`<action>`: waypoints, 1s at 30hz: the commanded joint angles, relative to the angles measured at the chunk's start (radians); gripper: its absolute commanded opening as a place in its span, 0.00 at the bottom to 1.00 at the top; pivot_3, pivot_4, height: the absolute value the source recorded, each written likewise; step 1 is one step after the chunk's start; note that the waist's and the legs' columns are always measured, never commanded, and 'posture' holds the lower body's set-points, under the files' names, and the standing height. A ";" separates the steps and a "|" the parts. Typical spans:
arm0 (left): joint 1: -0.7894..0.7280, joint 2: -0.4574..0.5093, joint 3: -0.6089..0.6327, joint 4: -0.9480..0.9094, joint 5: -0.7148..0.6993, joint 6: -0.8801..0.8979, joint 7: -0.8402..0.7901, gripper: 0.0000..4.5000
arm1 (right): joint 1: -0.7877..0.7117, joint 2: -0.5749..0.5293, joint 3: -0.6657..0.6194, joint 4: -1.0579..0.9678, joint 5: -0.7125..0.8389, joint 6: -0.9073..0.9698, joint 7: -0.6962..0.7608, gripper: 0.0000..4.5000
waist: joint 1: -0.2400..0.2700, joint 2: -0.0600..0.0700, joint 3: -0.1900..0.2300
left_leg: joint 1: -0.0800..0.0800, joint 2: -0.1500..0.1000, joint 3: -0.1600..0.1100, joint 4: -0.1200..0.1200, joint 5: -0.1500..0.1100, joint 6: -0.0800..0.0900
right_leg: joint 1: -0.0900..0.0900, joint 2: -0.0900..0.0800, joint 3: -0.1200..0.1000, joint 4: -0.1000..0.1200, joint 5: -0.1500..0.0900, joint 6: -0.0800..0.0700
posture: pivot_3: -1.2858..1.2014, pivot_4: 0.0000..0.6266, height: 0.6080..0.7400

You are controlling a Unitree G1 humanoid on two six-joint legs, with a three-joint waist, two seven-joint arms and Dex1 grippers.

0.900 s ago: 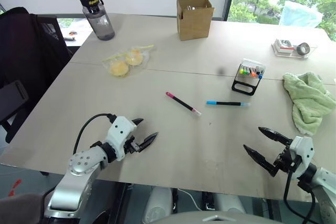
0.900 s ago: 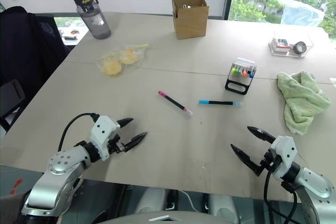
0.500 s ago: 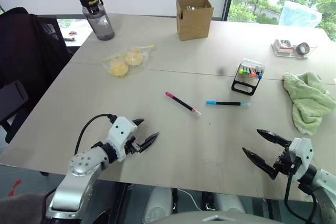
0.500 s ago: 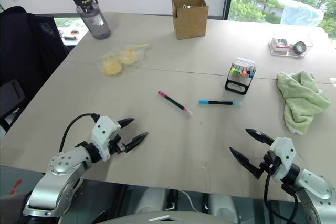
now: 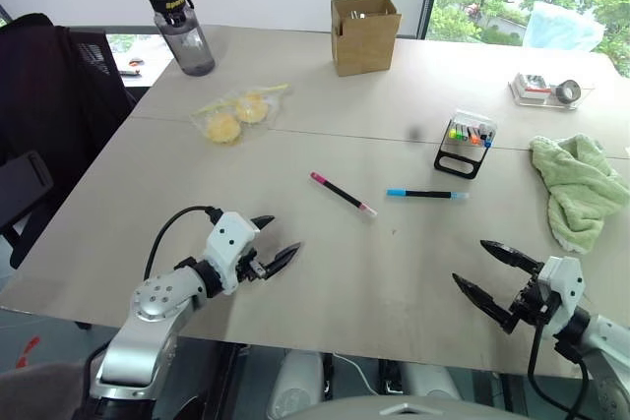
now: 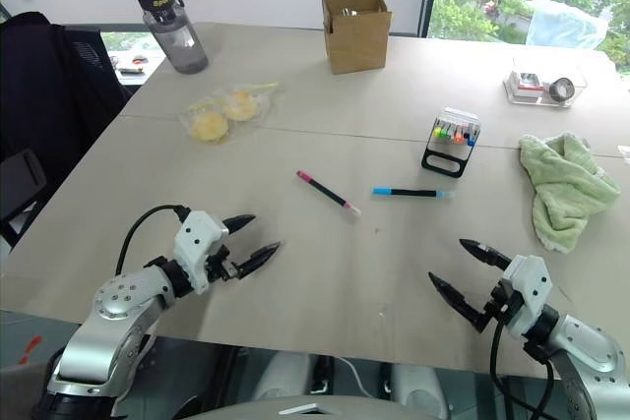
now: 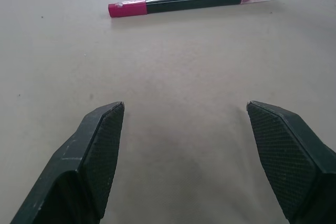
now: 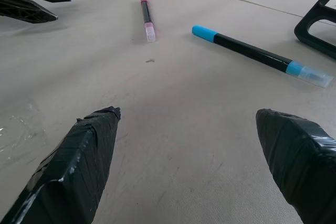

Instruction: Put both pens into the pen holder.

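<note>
My right gripper grabs the blue pen by the middle of its black body next, since the blue pen is long and thin (image 5: 428,194).
Two black-barrelled pens lie on the table's middle: the pink-ended pen (image 5: 343,194) (image 7: 189,2) (image 8: 146,16) and, to its right, the light-blue-ended pen (image 5: 426,194) (image 8: 261,55). The pen holder (image 5: 466,144), a small black slanted rack with colourful caps, stands behind the blue pen. My left gripper (image 5: 269,245) hovers open over the near left of the table, pointing toward the pink pen, nothing between its fingers. My right gripper (image 5: 482,270) is open near the front right edge, short of the blue pen and empty.
A brown cardboard box (image 5: 365,34) and a dark water bottle (image 5: 181,27) stand at the back. A bag with yellow items (image 5: 236,115) lies left of centre. A green towel (image 5: 582,190) and a clear tray (image 5: 551,91) sit at the right. A black chair (image 5: 49,95) stands left.
My left gripper has edged slightly forward toward the pink pen. The right gripper has stayed nearly still. Pens and holder have not moved.
</note>
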 commanded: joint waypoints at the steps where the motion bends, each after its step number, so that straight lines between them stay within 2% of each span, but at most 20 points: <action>1: -0.018 0.012 0.007 0.001 0.001 -0.028 -0.016 0.85 | -0.011 0.010 0.005 -0.030 -0.008 -0.013 -0.008 0.98 | 0.000 0.000 0.000 | 0.000 0.000 0.000 0.000 0.000 0.000 | 0.000 0.000 0.000 0.000 0.000 0.000 | 0.52 0.24 0.99; 10: -0.087 0.025 0.005 0.056 -0.006 -0.038 -0.062 0.85 | -0.076 0.020 0.032 -0.072 -0.014 0.046 -0.052 0.98 | 0.000 0.000 0.000 | 0.000 0.000 0.000 0.000 0.000 0.000 | 0.000 0.000 0.000 0.000 0.000 0.000 | 0.52 0.24 0.99; 18: -0.135 0.061 0.036 0.071 -0.067 -0.010 -0.138 0.85 | -0.219 0.015 0.086 -0.130 -0.049 0.182 -0.141 0.98 | -0.001 0.000 0.000 | 0.000 0.000 0.000 0.000 0.000 0.000 | 0.000 0.000 0.000 0.000 0.000 0.000 | 0.52 0.24 0.99; 26: -0.196 0.120 0.072 0.076 -0.124 0.033 -0.196 0.85 | -0.550 0.080 0.182 -0.143 -0.108 0.441 -0.330 0.98 | -0.004 0.000 0.001 | 0.000 0.000 0.000 0.000 0.002 -0.004 | -0.001 0.001 0.000 0.001 0.000 0.000 | 0.52 0.24 0.99; 30: -0.220 0.136 0.092 0.061 -0.143 0.061 -0.199 0.85 | -0.664 0.068 0.200 -0.085 -0.119 0.487 -0.311 0.98 | -0.001 0.000 0.001 | -0.004 -0.001 0.000 0.000 0.003 -0.005 | -0.002 0.001 0.000 0.000 0.000 0.000 | 0.52 0.24 0.99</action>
